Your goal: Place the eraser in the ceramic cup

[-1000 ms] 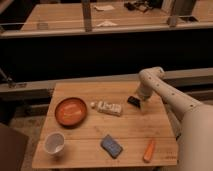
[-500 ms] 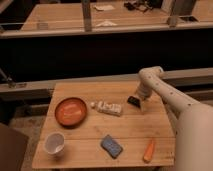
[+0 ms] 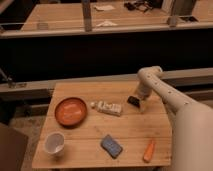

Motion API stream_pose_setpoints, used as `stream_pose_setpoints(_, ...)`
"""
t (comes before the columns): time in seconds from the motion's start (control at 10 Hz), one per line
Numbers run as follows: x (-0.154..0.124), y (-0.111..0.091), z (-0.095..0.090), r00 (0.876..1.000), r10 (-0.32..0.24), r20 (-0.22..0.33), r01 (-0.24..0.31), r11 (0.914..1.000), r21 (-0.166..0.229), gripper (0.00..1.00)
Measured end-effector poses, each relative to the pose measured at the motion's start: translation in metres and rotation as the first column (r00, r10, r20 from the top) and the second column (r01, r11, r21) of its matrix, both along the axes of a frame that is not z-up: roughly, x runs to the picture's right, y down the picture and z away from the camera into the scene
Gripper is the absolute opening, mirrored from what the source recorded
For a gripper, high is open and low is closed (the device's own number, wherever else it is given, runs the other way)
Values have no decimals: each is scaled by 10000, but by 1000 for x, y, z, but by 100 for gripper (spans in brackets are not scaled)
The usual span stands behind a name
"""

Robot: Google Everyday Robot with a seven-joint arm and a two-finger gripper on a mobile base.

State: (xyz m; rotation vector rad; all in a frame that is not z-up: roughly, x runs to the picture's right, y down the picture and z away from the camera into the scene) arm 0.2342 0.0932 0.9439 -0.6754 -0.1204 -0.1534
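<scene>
The black eraser should be held by one of its short ends next, so my gripper can lower it into the ceramic cup [image 3: 54,143].
The eraser [image 3: 133,101], a small flat black block, lies on the wooden table [image 3: 90,132] at its right rear. My gripper [image 3: 139,103] hangs from the white arm right over the eraser, its jaws open around or just beside the block; I cannot tell which. The eraser rests on the tabletop. The ceramic cup [image 3: 54,143], white and round, stands upright at the table's front left corner, far from the gripper.
An orange plate [image 3: 70,111] sits at the left middle, with a white printed tube [image 3: 106,107] lying between it and the eraser. A blue-grey block [image 3: 112,145] and an orange carrot-like object [image 3: 149,150] lie near the front edge. Dark counters stand behind.
The gripper has sunk slightly toward the eraser. Nothing on the table has moved.
</scene>
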Motion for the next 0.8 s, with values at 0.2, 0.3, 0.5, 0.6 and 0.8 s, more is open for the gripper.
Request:
stream_pose_setpoints(0.2, 1, 0, 2, 10000, -3, -40, 3, 10000, -82, 79)
stream_pose_setpoints(0.3, 1, -1, 3, 10000, 2, -44, -3, 10000, -97, 73)
stream_pose_setpoints(0.5, 1, -2, 5, 10000, 6, -72, -7, 9999, -154, 50)
stream_pose_setpoints(0.6, 1, -3, 6, 10000, 8, -90, -9, 9998, -175, 38)
stream_pose_setpoints(0.8, 1, -3, 6, 9999, -6, -143, 3, 9998, -191, 13)
